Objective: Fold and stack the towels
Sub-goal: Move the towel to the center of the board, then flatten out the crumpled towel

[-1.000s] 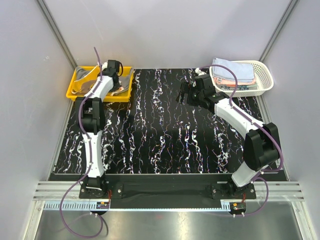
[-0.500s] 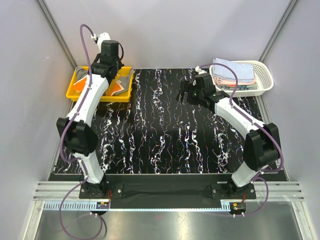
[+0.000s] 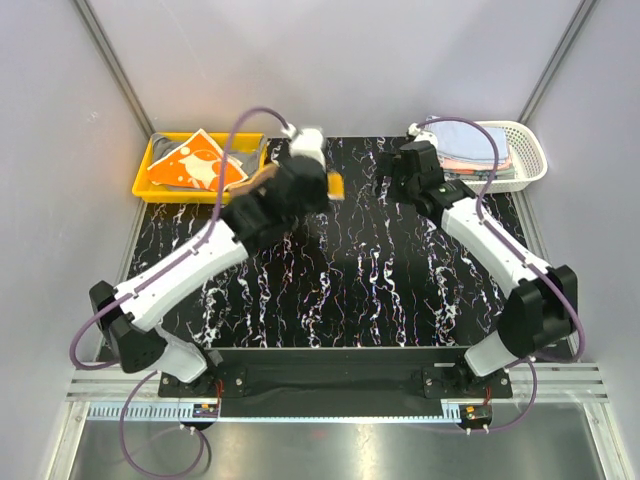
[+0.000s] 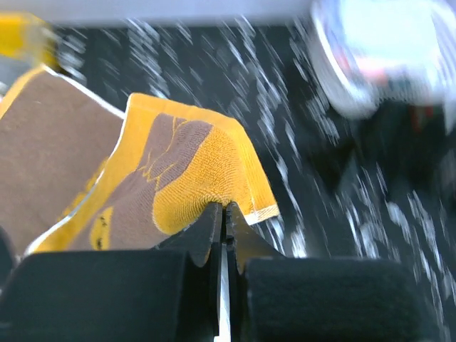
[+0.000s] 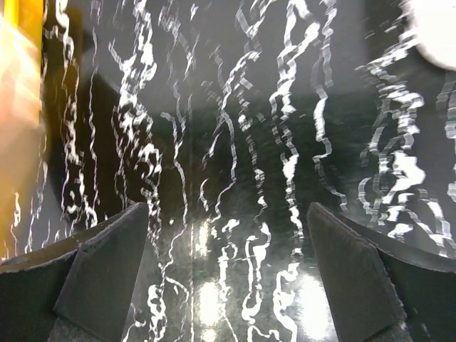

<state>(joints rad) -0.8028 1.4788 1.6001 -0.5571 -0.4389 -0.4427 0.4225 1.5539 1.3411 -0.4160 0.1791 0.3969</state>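
Next, my right gripper grabs the brown towel's yellow border at its corner to fold the towel, which leaves another corner for my left gripper.
My left gripper (image 4: 224, 208) is shut on the edge of a brown towel (image 4: 192, 167) with a yellow border, which hangs in front of the jaws. In the top view this gripper (image 3: 322, 186) is over the back middle of the table, and a strip of the brown towel (image 3: 335, 187) shows beside it. An orange towel (image 3: 195, 165) with white markings lies in the yellow tray (image 3: 146, 187). Folded towels (image 3: 470, 152) rest in the white basket (image 3: 532, 152). My right gripper (image 5: 228, 214) is open above bare table, just right of the left one (image 3: 395, 182).
The black marbled table (image 3: 340, 290) spreads between the tray at back left and the basket at back right. The two wrists are close together near the back middle. Grey walls enclose the back and sides.
The left arm has swung from the yellow tray rightward to the back middle of the table, carrying the brown towel. The right gripper has shifted slightly toward the back.
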